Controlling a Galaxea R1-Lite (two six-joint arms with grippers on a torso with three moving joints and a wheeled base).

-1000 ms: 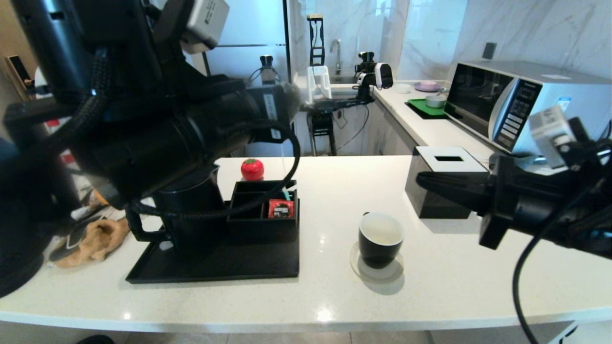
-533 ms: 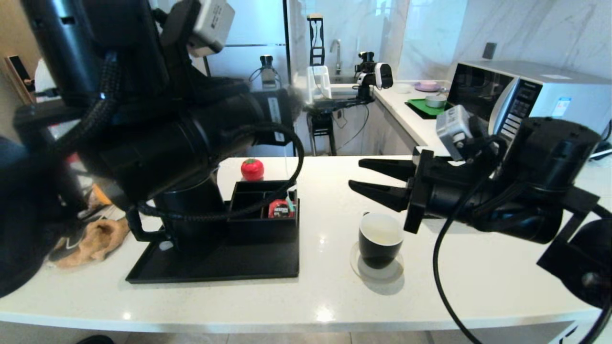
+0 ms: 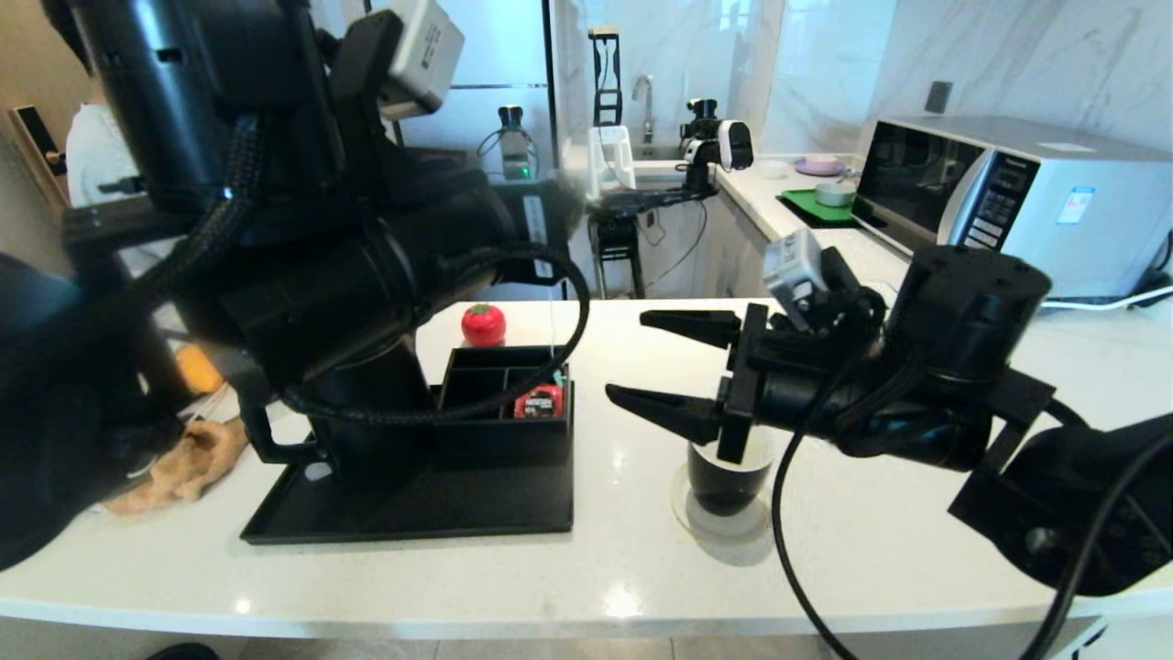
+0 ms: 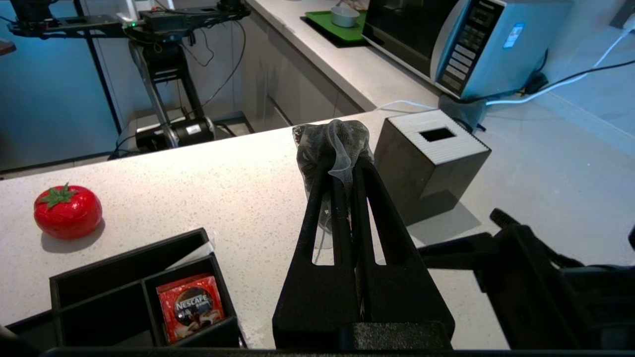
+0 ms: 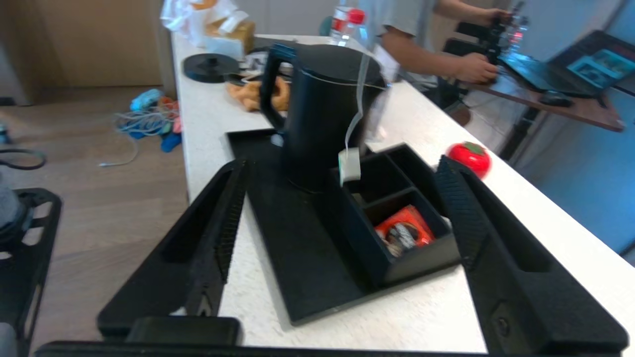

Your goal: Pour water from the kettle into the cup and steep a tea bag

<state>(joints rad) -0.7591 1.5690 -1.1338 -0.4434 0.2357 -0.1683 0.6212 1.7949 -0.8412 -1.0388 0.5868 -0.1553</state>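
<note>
The right gripper grabs the tea bag by its white string [image 3: 553, 321] next, so the tea bag's pouch stays free to steep in the cup [image 3: 724, 481].
My left gripper [image 4: 342, 166] is shut on the tea bag [image 4: 331, 144], a greyish mesh pouch pinched at its fingertips, held high above the counter. The bag's white string hangs down to a small tag [image 5: 349, 166] in front of the kettle [image 5: 322, 109]. The tall black kettle stands on the black tray [image 3: 412, 518], mostly hidden behind my left arm in the head view. My right gripper [image 3: 626, 356] is open and empty, pointing left just above the cup [image 3: 724, 481], which it partly hides. The black cup sits on a clear coaster.
A black organizer box [image 3: 504, 431] on the tray holds a red sachet [image 3: 539, 401]. A red tomato-shaped item [image 3: 483, 324] lies behind it. The black tissue box [image 4: 431, 158] stands right of the cup. A microwave [image 3: 999, 211] sits at the back right, a brown cloth [image 3: 183, 463] at the left.
My right arm has swung left across the counter, from beside the tissue box to over the cup, jaws opening. The left arm has moved slightly right, still holding the tea bag.
</note>
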